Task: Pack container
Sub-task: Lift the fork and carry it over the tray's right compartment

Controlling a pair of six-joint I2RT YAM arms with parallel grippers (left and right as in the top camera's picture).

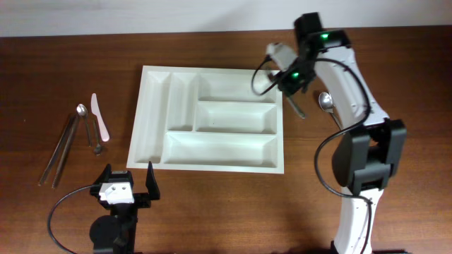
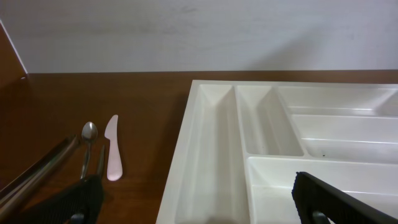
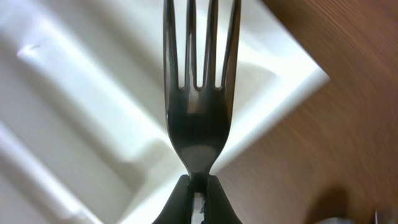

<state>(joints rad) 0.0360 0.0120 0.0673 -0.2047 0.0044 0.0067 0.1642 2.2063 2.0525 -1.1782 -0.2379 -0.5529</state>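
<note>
The fork's handle hangs outside the tray, so the fork would fall across the tray's rim if released now. My right gripper must keep holding the fork (image 1: 297,107) and should first move about 13 cm to the left and about 5 cm back toward my base, until it's inside.
The white five-compartment tray (image 1: 212,167) lies in the middle of the table with all its compartments bare. My right gripper (image 1: 291,83) is over the tray's far right corner, shut on a metal fork (image 1: 297,107). In the right wrist view the fork (image 3: 200,93) points tines-up out of the shut jaws (image 3: 198,186), above the tray's corner (image 3: 273,81). My left gripper (image 1: 128,182) is open and empty in front of the tray's near left corner. The left wrist view shows the open jaws (image 2: 199,211) facing the tray's left compartments (image 2: 205,137).
A pink plastic knife (image 1: 99,116), a spoon (image 1: 81,111), a small utensil (image 1: 95,137) and long metal sticks (image 1: 60,149) lie left of the tray. The knife (image 2: 112,155) and spoon (image 2: 89,134) show in the left wrist view. Another spoon (image 1: 325,101) lies right of the tray.
</note>
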